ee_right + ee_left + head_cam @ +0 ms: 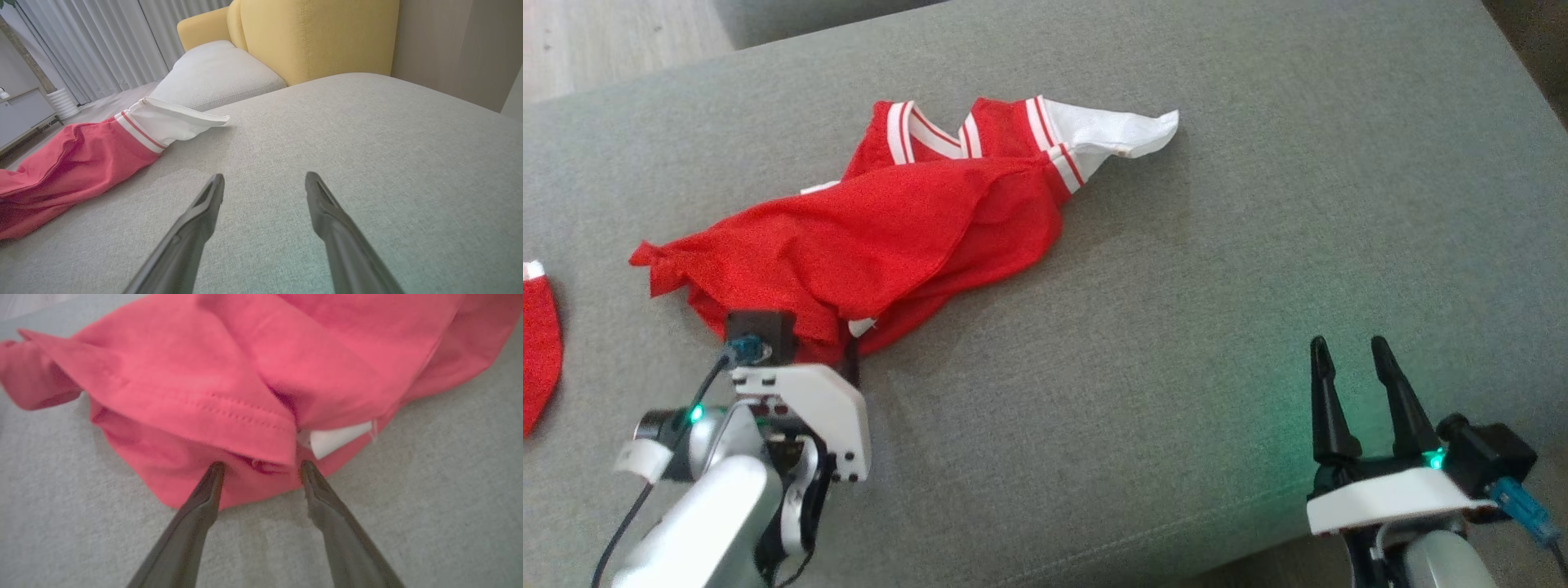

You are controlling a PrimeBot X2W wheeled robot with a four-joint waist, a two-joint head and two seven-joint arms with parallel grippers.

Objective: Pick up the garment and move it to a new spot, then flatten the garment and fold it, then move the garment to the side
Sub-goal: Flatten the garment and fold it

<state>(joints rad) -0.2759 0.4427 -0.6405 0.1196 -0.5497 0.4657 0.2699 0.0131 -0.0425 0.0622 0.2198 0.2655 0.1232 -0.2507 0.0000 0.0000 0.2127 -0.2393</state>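
The garment stands up at its hem and lies slack elsewhere on the cushion, so my left gripper should next grab its stitched fold (pixel 267 448) there.
A red garment (pixel 866 237) with red-and-white striped trim and a white sleeve (pixel 1119 131) lies crumpled on the grey cushion (pixel 1176 343). In the left wrist view my left gripper (pixel 261 467) is open. Its two fingertips rest against the near hem of the garment (pixel 245 375), and a stitched fold hangs just above the gap. A white label (pixel 335 439) shows beside the right finger. From the head camera, the white left wrist housing (pixel 800 408) sits just below that spot. My right gripper (pixel 1349 347) is open over bare cushion at the lower right, far from the garment (pixel 73 163), and holds nothing (pixel 265 177).
Another piece of red cloth (pixel 539 343) lies at the cushion's left edge. A yellow sofa back (pixel 318 36) and a pale cushion (pixel 216 69) stand beyond the far end. Wooden floor (pixel 605 41) shows past the far left corner.
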